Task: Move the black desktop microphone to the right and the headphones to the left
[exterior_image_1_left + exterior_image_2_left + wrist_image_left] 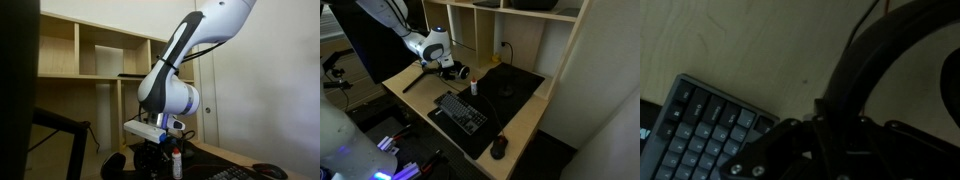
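The headphones' ear cup (952, 86) is below my fingers and still above the wooden tabletop, so I need to lower the headphones before my gripper lets go of them.
The headphones (463, 72) are black and sit at the back left of the desk, just left of a white bottle. My gripper (449, 66) is down on them. In the wrist view the arched black headband (855, 55) runs down between my fingers (830, 122), which look shut on it. In an exterior view my gripper (152, 138) hangs low over dark shapes on the desk. The black desktop microphone (504, 70) stands on the black mat at the back, with a thin curved stem rising from a round base. It is apart from my gripper.
A white bottle with a red cap (474, 86) stands right beside the headphones and also shows in an exterior view (177, 160). A black keyboard (462, 111) lies in front and also shows in the wrist view (705, 125). A mouse (499, 147) lies near the front edge. Wooden shelves (520, 30) stand behind.
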`<state>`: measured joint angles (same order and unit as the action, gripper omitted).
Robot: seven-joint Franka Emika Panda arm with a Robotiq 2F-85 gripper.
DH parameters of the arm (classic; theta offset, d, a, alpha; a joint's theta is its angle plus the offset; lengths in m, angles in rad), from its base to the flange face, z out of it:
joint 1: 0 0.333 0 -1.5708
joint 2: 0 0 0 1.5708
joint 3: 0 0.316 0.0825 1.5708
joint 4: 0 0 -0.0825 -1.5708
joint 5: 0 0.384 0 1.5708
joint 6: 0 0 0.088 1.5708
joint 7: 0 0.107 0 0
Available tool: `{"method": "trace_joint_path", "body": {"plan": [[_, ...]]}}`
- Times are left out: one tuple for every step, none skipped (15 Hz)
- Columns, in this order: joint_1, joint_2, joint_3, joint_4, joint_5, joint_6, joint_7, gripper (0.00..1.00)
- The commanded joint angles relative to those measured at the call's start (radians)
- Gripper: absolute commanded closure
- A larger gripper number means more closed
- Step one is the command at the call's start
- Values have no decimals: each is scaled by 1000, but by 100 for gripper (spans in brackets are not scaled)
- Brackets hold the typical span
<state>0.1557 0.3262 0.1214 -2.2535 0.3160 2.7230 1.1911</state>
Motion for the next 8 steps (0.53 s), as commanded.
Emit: {"method": "trace_joint_path", "body": {"plan": [[14,22,-13,22,8,-4,1,81],[17,44,-15,39,8,-4,6,81],[19,58,-15,50,9,-4,8,81],[31,66,-29,44,-11,4,19,95],[49,82,-48,29,-42,23,29,95],[55,94,-55,18,-54,37,24,95],[60,106,-60,10,-61,41,20,95],[67,118,-67,3,-70,50,19,95]]}}
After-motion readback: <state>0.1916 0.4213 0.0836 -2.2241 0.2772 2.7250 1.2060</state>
